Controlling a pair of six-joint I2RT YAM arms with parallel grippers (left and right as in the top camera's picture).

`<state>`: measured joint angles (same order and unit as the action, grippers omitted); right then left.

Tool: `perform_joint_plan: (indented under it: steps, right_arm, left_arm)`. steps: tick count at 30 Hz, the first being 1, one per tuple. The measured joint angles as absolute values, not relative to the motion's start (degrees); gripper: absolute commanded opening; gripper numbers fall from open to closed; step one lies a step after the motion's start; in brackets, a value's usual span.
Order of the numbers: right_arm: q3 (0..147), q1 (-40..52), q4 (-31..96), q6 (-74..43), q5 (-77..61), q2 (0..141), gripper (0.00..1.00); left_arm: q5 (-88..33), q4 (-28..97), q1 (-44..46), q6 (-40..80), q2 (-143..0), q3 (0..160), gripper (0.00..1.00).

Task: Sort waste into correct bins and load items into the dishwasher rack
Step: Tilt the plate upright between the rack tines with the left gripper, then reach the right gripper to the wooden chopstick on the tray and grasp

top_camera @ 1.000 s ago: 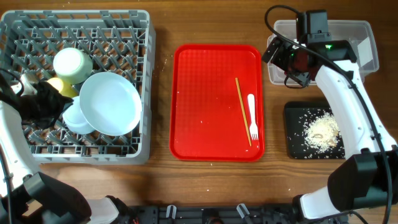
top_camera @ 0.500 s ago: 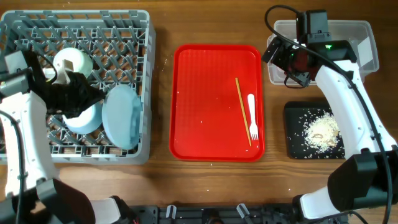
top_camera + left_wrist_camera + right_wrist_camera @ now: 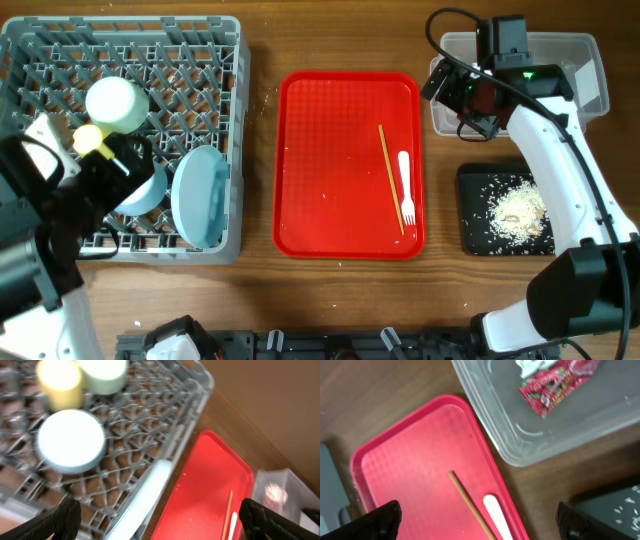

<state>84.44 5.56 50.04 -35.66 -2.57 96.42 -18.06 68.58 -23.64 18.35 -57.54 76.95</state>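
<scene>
My right gripper is going to reach the chopstick [image 3: 390, 178] and grip it across the middle of its body. Both ends of the chopstick will stay free, so it can be loaded into the dishwasher rack.
The dishwasher rack [image 3: 215, 60] holds an upturned light green bowl [image 3: 117, 103], a yellow cup [image 3: 88, 138], an upturned pale blue bowl [image 3: 70, 440] and a pale blue plate [image 3: 200, 195] standing on edge. My left gripper [image 3: 125, 160] hovers open over the rack's front, holding nothing. A chopstick [image 3: 390, 178] and a white fork [image 3: 405, 187] lie on the red tray [image 3: 330, 130]. My right gripper [image 3: 455, 95] hangs open and empty at the clear tub's [image 3: 580, 60] left edge. A red wrapper [image 3: 555, 385] and a white napkin [image 3: 530, 365] lie inside the tub. Rice scraps [image 3: 517, 208] cover the black tray [image 3: 475, 235].
The red tray lies between the rack and the two bins. A few crumbs are scattered on the wooden table [image 3: 260, 280] near the rack's right side. The right arm [image 3: 560, 150] reaches over the black tray and the tub.
My left gripper has pushed upright the leaning plate, which now stands on edge in the rack. The left arm has drawn back towards the front left. The right arm has not moved.
</scene>
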Motion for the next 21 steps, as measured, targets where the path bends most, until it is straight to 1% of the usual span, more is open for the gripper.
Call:
perform_joint_plan:
  steps: [3,5,7,9,12,15,18,20,21]
  right_arm:
    - [84.36,5.56,43.16,-35.66,-2.57,96.42,1.00]
    - [84.36,5.56,41.12,-36.32,-2.81,96.42,1.00]
    - [84.36,5.56,41.71,-39.40,-3.95,96.42,1.00]
    - [84.36,5.56,45.10,-42.41,-6.92,96.42,1.00]
    - [84.33,6.22,47.31,-42.17,-12.80,96.42,1.00]
    - [84.33,10.96,51.79,-37.36,-14.46,96.51,1.00]
    - [84.31,18.87,55.70,-32.53,-10.72,97.93,1.00]
    - [83.53,23.97,57.34,-30.94,-5.32,100.12,0.77]
    - [82.76,25.52,57.45,-30.74,-3.05,101.19,0.61]
  left_arm:
    - [-13.04,71.24,-23.64,23.31,-56.29,76.95,1.00]
    - [-9.98,73.03,-23.64,26.37,-56.38,76.95,1.00]
    - [-7.88,74.00,-23.64,28.73,-56.45,76.95,1.00]
    - [-6.83,74.81,-23.64,29.82,-56.47,76.95,1.00]
    - [-5.78,77.21,-23.66,30.79,-56.45,76.95,1.00]
    - [-4.84,78.32,-23.66,30.98,-56.47,76.95,1.00]
    - [-4.12,78.94,-23.66,31.03,-56.47,76.95,1.00]
    - [-4.10,79.37,-23.66,31.03,-56.47,76.95,1.00]
    - [-4.10,79.70,-23.66,31.00,-56.47,76.95,1.00]
